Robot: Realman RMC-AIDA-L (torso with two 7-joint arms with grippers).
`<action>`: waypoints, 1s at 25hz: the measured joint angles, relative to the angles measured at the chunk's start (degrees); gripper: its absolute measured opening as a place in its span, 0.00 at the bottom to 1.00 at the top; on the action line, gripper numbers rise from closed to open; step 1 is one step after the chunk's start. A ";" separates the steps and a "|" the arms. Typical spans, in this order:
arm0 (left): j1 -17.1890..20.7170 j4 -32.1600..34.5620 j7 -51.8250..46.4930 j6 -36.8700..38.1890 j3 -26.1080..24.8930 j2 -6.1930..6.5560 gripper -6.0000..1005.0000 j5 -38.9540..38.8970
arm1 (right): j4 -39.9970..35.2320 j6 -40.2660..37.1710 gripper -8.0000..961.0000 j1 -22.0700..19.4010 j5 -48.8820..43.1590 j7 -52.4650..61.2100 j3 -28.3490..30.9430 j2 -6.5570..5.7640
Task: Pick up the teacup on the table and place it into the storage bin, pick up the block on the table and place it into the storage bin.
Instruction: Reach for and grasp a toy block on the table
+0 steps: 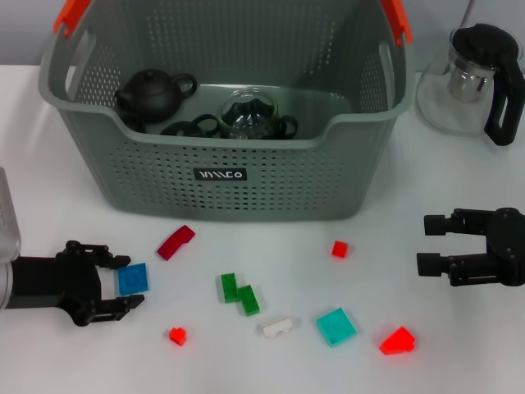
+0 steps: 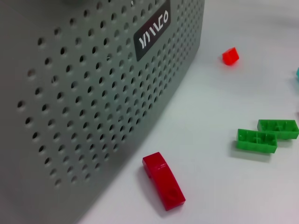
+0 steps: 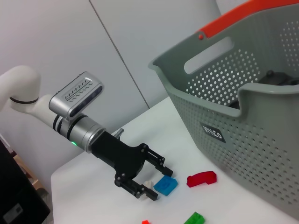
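Observation:
I will close my left gripper now. Its fingers are on either side of the blue block in the head view, so they would catch it.
The grey perforated storage bin (image 1: 230,176) stands at the back centre, with its wall also showing in the left wrist view (image 2: 93,93) and the right wrist view (image 3: 243,126). Inside it lie a black teapot (image 1: 152,94), a glass cup (image 1: 248,113) and dark teacups (image 1: 189,127). No teacup shows on the table. A flat blue block (image 1: 133,279) lies at the front left, between the fingertips of my open left gripper (image 1: 121,281), which also appears in the right wrist view (image 3: 155,181) beside the blue block (image 3: 166,185). My right gripper (image 1: 428,244) hangs open and empty at the right.
Loose on the table are a red curved block (image 1: 175,242), green blocks (image 1: 239,294), a white block (image 1: 277,327), a teal tile (image 1: 336,326) and small red pieces (image 1: 397,340). A glass pot with a black handle (image 1: 472,78) stands at the back right.

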 joint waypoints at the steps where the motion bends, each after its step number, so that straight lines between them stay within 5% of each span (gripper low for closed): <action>1: 0.04 0.01 0.11 -0.23 0.03 -0.04 0.62 0.01 | 0.00 0.00 0.95 0.02 0.00 0.01 0.00 0.00; 24: -0.37 0.47 -0.16 -1.36 0.49 -0.22 0.60 -0.22 | -0.04 -0.02 0.95 0.19 -0.08 0.00 0.00 0.00; 25: -0.43 0.79 -0.33 -1.67 0.53 -0.22 0.53 -0.07 | -0.04 -0.04 0.95 0.19 -0.08 0.00 0.00 0.00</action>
